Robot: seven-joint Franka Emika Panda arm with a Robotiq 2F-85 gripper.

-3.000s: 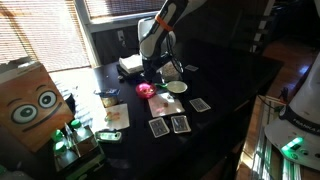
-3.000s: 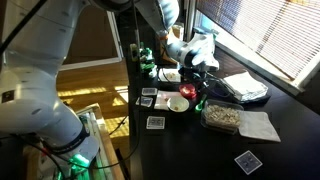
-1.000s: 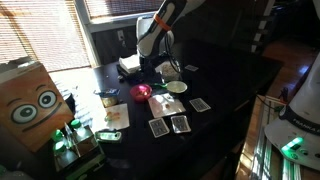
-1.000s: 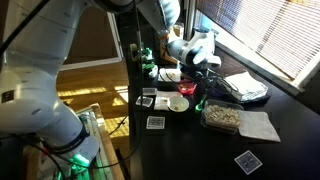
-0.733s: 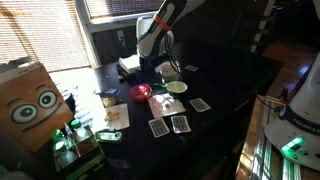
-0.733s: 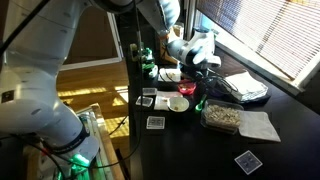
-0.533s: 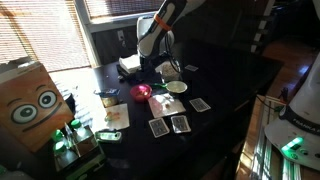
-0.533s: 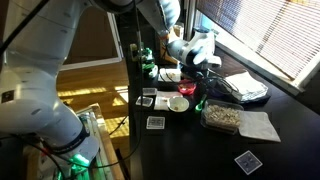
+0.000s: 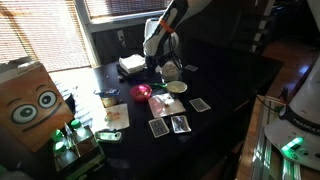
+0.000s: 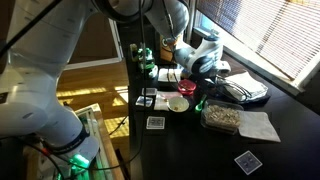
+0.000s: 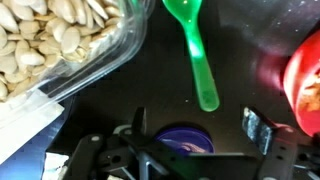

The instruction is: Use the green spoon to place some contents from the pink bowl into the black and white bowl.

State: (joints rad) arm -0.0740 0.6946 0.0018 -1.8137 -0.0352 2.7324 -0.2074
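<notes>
Next, my gripper picks up the green spoon by its handle end, which leaves the scoop free to lift contents from the pink bowl.
The green spoon (image 11: 196, 52) lies flat on the black table, handle end pointing toward my gripper (image 11: 197, 128). The gripper hangs just above it, open, with nothing between its fingers. At the right edge of the wrist view glows the pink bowl (image 11: 305, 78), with the spoon to its left. In both exterior views the pink bowl (image 9: 142, 92) (image 10: 180, 103) sits below the arm, and the spoon (image 10: 197, 104) lies beside it. The pink bowl (image 9: 171, 71) stands a little behind the pale cream bowl (image 9: 176, 87).
A clear plastic container of pumpkin seeds (image 11: 55, 40) (image 10: 222, 118) lies close to the spoon's bowl end. Playing cards (image 9: 180, 123) are scattered on the table's near side. A cardboard box with cartoon eyes (image 9: 30, 100) stands off to one side.
The gripper is open and has not yet grasped the green spoon, which rests on the table. The arm has lifted a little and shifted away from the pink bowl.
</notes>
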